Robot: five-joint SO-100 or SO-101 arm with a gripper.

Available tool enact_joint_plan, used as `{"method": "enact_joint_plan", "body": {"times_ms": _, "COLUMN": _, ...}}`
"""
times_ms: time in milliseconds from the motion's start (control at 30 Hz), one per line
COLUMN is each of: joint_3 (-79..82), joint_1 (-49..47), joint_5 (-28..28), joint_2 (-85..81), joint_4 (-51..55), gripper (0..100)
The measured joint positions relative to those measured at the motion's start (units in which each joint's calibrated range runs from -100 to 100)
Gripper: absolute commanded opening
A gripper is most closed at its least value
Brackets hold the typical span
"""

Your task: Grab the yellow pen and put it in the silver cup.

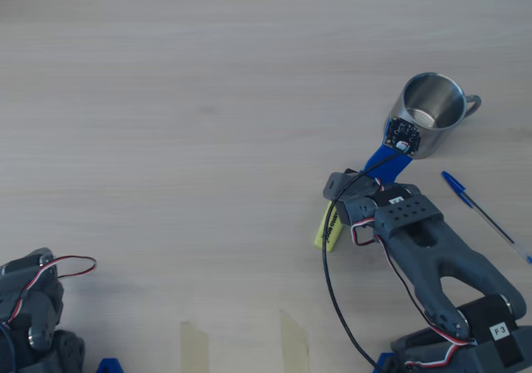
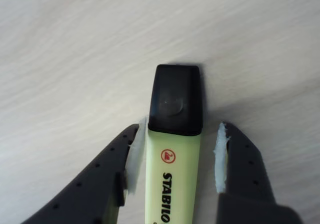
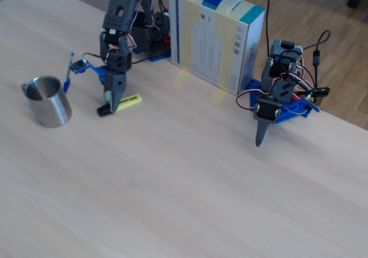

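Observation:
I will next take hold of the yellow pen's body [image 1: 330,227] with my gripper, beside the black cap, so the pen can go in the silver cup [image 1: 432,111].
The yellow pen [image 2: 172,184], a pale-yellow highlighter with a black cap [image 2: 176,100], lies flat on the wooden table. My gripper [image 2: 180,134] is open and straddles it just behind the cap. The left pad [image 2: 136,156] is at the pen's side and the right pad [image 2: 220,156] stands a small gap off. In the overhead view the gripper [image 1: 337,203] covers the cap end and only the pen's yellow tail [image 1: 330,230] shows. The silver cup [image 1: 432,111] stands upright up and to the right of the gripper. In the fixed view the cup [image 3: 49,101] is left of the gripper [image 3: 113,106] and the pen [image 3: 129,102].
A thin blue ballpoint pen [image 1: 482,211] lies right of the arm. A second arm [image 3: 273,103] is parked at the table edge, seen at the overhead view's lower left [image 1: 33,306]. A taped box [image 3: 215,37] stands behind. Tape strips [image 1: 293,340] are on the table.

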Motion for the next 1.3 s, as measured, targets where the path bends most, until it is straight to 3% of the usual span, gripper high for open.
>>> {"method": "enact_joint_plan", "body": {"times_ms": 667, "joint_3": 0.00, "joint_1": 0.00, "joint_5": 0.00, "joint_2": 0.00, "joint_4": 0.00, "gripper": 23}}
{"method": "enact_joint_plan", "body": {"times_ms": 867, "joint_3": 0.00, "joint_1": 0.67, "joint_5": 0.00, "joint_2": 0.00, "joint_4": 0.67, "gripper": 15}}
{"method": "enact_joint_plan", "body": {"times_ms": 1300, "joint_3": 0.00, "joint_1": 0.84, "joint_5": 0.00, "joint_2": 0.00, "joint_4": 1.01, "gripper": 14}}
